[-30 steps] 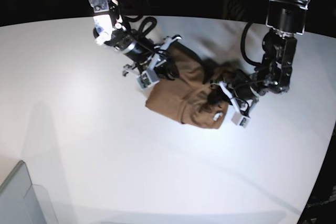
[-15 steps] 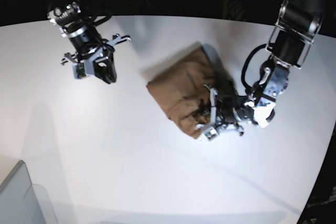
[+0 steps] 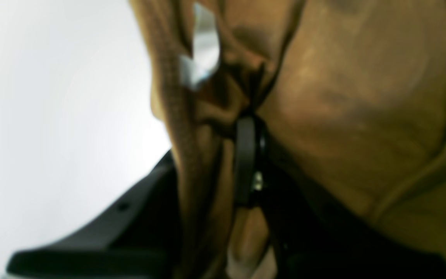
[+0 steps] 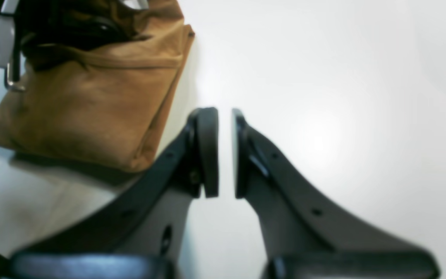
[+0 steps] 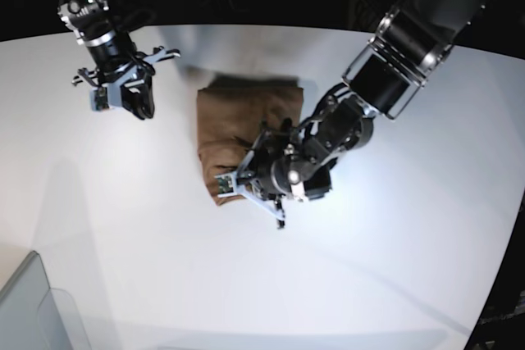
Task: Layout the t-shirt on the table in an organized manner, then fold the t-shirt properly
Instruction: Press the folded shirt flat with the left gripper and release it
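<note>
The pinched far edge of the brown t-shirt is low over the white table, so I need to open my left gripper and let it go.
The brown t-shirt (image 5: 246, 120) lies folded in a compact bundle on the white table (image 5: 123, 227), near its middle. My left gripper (image 5: 244, 176) reaches across from the right and is shut on the shirt's far edge, the one farthest from my base. In the left wrist view, bunched cloth (image 3: 362, 97) is pinched at my left gripper (image 3: 252, 124). My right gripper (image 5: 123, 97) hangs to the left of the shirt, apart from it. In the right wrist view, my right gripper (image 4: 225, 153) is empty, its pads almost touching, over bare table (image 4: 323, 77) with the shirt (image 4: 87, 100) to its upper left.
A translucent grey bin (image 5: 33, 309) sits at the front left corner. The table's curved back edge (image 5: 271, 29) meets dark space behind. The left arm's thick body (image 5: 394, 63) stretches over the table's right half.
My right gripper let go of the shirt and moved away to the left. My left gripper has dragged the shirt leftward toward the table's middle and turned it.
</note>
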Robot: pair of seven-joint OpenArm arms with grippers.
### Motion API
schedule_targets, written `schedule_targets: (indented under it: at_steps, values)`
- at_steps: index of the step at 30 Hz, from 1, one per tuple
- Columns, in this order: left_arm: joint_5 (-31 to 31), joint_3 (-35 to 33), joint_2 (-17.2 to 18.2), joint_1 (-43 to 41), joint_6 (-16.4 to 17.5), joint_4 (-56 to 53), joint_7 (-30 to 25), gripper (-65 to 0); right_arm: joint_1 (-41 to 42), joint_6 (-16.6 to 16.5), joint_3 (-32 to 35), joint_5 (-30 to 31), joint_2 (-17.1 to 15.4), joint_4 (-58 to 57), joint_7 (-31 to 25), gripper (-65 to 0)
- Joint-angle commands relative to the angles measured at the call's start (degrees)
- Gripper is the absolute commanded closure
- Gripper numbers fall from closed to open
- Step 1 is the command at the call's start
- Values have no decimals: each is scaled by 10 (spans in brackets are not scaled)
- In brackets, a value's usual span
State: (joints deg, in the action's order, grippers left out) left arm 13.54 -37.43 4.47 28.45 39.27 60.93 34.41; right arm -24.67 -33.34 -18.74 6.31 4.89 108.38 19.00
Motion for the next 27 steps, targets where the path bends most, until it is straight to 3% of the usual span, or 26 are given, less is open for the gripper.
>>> schedule_targets:
  at_steps: [1, 4, 6, 8, 12, 14, 16, 27]
  values:
    - [11, 0, -2, 10, 7, 1, 5, 0, 0, -3, -1, 9, -1, 11, -16, -48]
    - [14, 0, -1, 11, 7, 0, 5, -7, 0, -3, -1, 9, -1, 11, -16, -48]
    - [14, 0, 0, 17, 7, 0, 9, -52, 2, -3, 1, 9, -1, 11, -16, -48]
    - [14, 2, 3, 18, 7, 5, 10, -152, 3, -3, 1, 9, -1, 11, -16, -48]
    - [43, 4, 4, 25, 7, 7, 11, -415, 4, -3, 2, 9, -1, 11, -16, -48]
    - [61, 5, 4, 25, 7, 7, 11, -507, 4, -3, 2, 9, -1, 11, -16, -48]
    - [71, 5, 7, 25, 7, 29, 11, -559, 4, -3, 2, 9, -1, 11, -16, -48]
    - [73, 6, 43, 24, 7, 160, 55, -572, 4, -3, 3, 9, 0, 11, -16, -48]
